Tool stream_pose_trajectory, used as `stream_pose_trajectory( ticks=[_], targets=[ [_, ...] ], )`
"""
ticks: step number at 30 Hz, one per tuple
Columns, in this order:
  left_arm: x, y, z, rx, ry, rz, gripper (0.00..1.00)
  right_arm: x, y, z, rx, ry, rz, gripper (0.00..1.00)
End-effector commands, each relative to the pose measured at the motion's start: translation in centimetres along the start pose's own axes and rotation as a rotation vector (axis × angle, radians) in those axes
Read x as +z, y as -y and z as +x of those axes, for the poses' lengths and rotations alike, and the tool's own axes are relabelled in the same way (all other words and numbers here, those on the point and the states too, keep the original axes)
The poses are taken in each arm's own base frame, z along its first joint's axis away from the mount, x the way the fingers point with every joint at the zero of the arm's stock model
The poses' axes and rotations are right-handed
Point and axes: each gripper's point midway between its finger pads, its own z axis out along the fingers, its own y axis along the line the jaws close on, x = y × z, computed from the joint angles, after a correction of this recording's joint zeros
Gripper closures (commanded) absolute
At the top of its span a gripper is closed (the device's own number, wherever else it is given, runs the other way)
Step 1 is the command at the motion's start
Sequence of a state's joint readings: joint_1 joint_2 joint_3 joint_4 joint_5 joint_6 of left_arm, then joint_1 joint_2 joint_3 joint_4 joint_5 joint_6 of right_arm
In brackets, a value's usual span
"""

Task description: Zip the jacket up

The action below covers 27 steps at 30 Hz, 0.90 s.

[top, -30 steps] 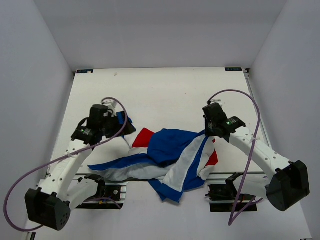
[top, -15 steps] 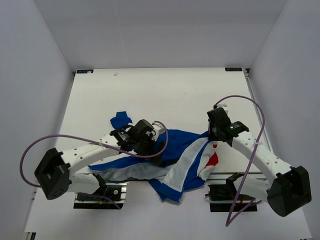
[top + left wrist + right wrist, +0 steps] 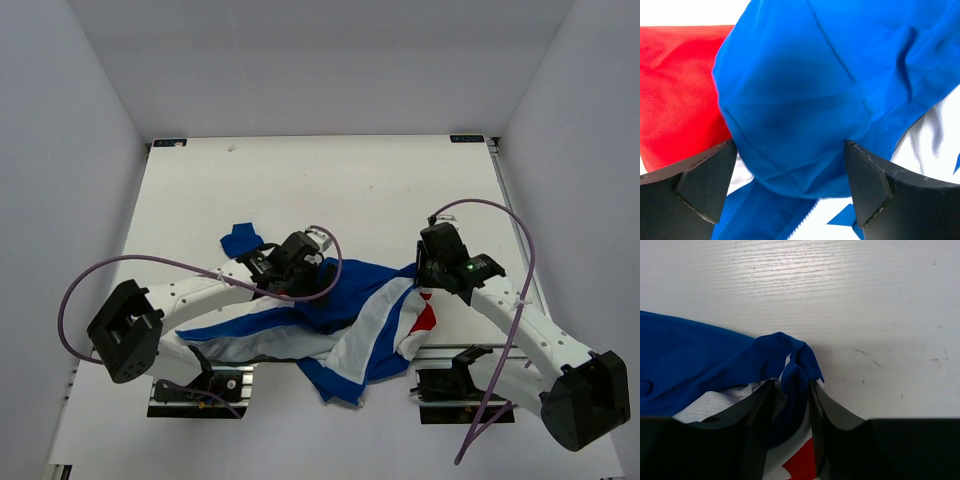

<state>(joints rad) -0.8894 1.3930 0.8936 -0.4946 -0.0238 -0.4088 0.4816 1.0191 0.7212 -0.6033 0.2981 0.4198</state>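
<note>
The cloth bulges up between my left gripper's wide-apart fingers, so it is now time to close, which would catch the jacket's blue cloth (image 3: 321, 292).
The jacket (image 3: 350, 300) lies crumpled near the table's front edge, blue with white and red panels. A blue flap (image 3: 240, 240) sticks out at its left. My left gripper (image 3: 312, 275) hangs open just over the jacket's blue middle. In the left wrist view, blue cloth (image 3: 800, 90) bulges between the wide-apart fingers of that gripper (image 3: 789, 145), a red panel (image 3: 680, 85) lies to the left, and more blue and white cloth shows below. My right gripper (image 3: 425, 275) is at the jacket's right edge. Its jaws (image 3: 792, 381) stand partly open around a raised blue fold (image 3: 795, 375).
White table (image 3: 330, 190) inside a white-walled enclosure. Purple cables loop from both arms (image 3: 500, 215). The arm mounts (image 3: 455, 385) sit on a metal rail along the front edge, just below the jacket's hem.
My left arm swung from the table's left side over the middle of the jacket, uncovering the blue flap. The right jaws widened around the fold and the right arm shifted slightly nearer.
</note>
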Motion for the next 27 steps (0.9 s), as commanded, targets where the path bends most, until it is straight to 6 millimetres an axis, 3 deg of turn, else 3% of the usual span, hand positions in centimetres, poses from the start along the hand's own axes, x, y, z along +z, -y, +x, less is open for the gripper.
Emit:
stream_pose_trajectory(
  ticks=[1,4,5,7,8,9,10,12,13,15,18,21,23,25,26,27],
  targets=[
    [0.1,1.1,-2.0,-0.008,0.05,0.031,0.09,-0.4,-0.8,-0.9,0.027,0.036,-0.041,0.6],
    [0.7,0.8,-1.4,-0.013,0.026,0.017,0.25,-0.6,-0.8,-1.2,0.029,0.055,-0.047,0.6],
    [0.8,0.7,-1.4,-0.018,0.024,0.014,0.42,-0.6,-0.7,-1.2,0.026,0.059,-0.049,0.6],
    [0.6,1.0,-2.2,-0.02,0.046,0.018,0.67,-0.8,-0.9,-1.3,0.024,0.064,-0.057,0.61],
    [0.4,1.0,-2.7,-0.025,0.061,0.01,0.89,-0.8,-1.0,-1.3,0.022,0.063,-0.061,0.62],
    [-0.2,1.2,-3.8,-0.027,0.096,0.014,0.98,-0.7,-1.0,-1.2,0.009,0.063,-0.067,0.64],
    [-0.6,1.3,-4.4,-0.029,0.118,0.016,1.0,-0.7,-1.3,-1.3,0.004,0.066,-0.086,0.74],
    [-2.2,1.7,-6.8,-0.032,0.205,0.021,1.0,-0.6,-1.7,-1.3,-0.01,0.068,-0.109,0.81],
    [-2.9,1.8,-7.5,-0.029,0.234,0.022,1.0,-0.8,-2.4,-1.5,-0.014,0.074,-0.149,0.9],
    [-4.3,1.7,-9.3,-0.02,0.305,0.007,1.0,-1.7,-3.4,-2.8,-0.023,0.123,-0.206,1.0],
    [-8.3,1.7,-13.5,-0.017,0.45,-0.025,1.0,-4.3,-5.0,-6.1,-0.05,0.25,-0.303,1.0],
    [-14.3,2.6,-18.0,-0.012,0.643,0.002,1.0,-7.7,-6.0,-9.2,-0.084,0.39,-0.385,1.0],
    [-20.0,3.2,-21.1,-0.006,0.8,0.033,1.0,-10.5,-7.0,-11.3,-0.121,0.484,-0.449,1.0],
    [-24.8,4.0,-22.8,0.033,0.916,0.073,1.0,-14.1,-7.9,-12.8,-0.164,0.579,-0.536,1.0],
    [-28.4,4.7,-24.3,0.037,1.007,0.111,1.0,-15.9,-8.2,-13.5,-0.194,0.641,-0.569,1.0],
    [-30.2,5.1,-24.8,0.047,1.053,0.14,1.0,-17.4,-8.4,-14.0,-0.209,0.683,-0.596,1.0]
  ],
)
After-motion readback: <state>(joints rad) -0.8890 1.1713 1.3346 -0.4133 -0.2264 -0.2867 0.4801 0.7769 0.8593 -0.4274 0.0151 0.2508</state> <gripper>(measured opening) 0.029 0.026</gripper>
